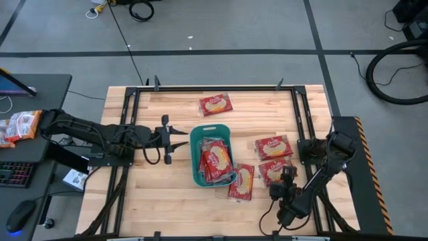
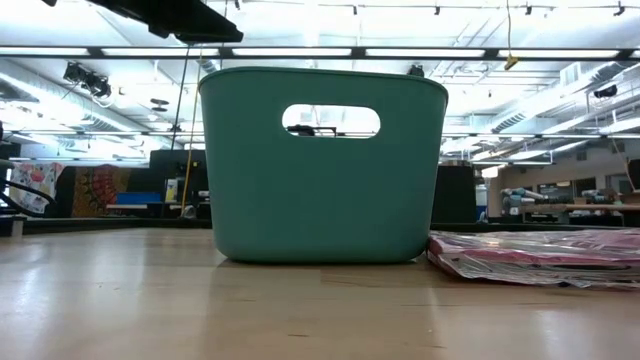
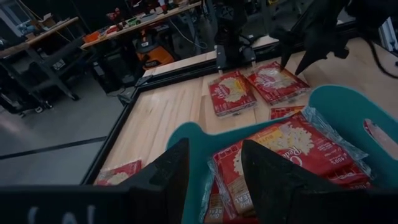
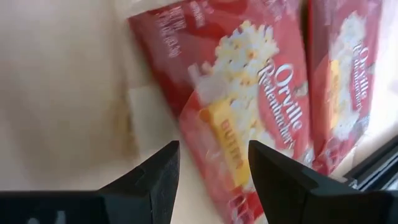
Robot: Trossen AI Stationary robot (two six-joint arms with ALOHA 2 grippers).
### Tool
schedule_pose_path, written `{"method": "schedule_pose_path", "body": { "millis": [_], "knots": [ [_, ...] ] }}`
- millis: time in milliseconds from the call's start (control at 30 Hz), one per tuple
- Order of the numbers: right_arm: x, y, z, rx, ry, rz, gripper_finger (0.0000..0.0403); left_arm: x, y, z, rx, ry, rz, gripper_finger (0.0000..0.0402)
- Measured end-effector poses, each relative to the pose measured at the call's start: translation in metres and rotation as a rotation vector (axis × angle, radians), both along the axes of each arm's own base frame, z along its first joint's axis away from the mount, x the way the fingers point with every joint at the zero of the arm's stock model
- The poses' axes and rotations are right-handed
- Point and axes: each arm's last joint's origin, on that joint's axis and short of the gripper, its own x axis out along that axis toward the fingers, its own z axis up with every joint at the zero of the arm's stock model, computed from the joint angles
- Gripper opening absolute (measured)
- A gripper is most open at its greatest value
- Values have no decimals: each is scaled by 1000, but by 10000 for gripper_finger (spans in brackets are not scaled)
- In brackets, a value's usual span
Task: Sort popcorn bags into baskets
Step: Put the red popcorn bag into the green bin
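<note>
My right gripper grabs the popcorn bag by its butter-label edge next, to sort the bag.
The teal basket stands at the table's middle with several red popcorn bags piled inside; it also shows in the low view. My left gripper is open and empty, level at the basket's left rim, pointing over the bags in it. My right gripper is open and hovers over a loose bag lying flat on the table right of the basket. Another bag lies against the basket's near right corner.
More loose bags lie flat on the table: one at the far side and one at the right, beside the bag under my right gripper. A dark frame rail borders the wooden table. Bare wood lies left of and in front of the basket.
</note>
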Motion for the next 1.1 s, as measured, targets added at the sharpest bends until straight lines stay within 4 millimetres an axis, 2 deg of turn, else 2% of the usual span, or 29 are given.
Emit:
{"method": "schedule_pose_path", "body": {
  "millis": [200, 400, 533, 767, 867, 1100],
  "knots": [
    [-2, -4, -9, -17, -1, 24, 193, 0, 0, 1, -1, -6, 0, 150],
    [-4, -8, -16, -7, -12, 50, 163, 0, 0, 1, -1, -9, 0, 150],
    [-3, -8, -16, -12, -25, 61, 119, 0, 0, 1, -1, -8, 0, 150],
    [-2, -6, -17, 1, -31, 54, 12, 0, 0, 1, -1, -8, 0, 150],
    [0, -6, -11, -19, -21, 45, 11, 0, 0, 1, -1, -8, 0, 150],
    [7, -8, 27, -84, -24, 36, 5, 0, 0, 1, -1, -8, 0, 150]
  ]
}}
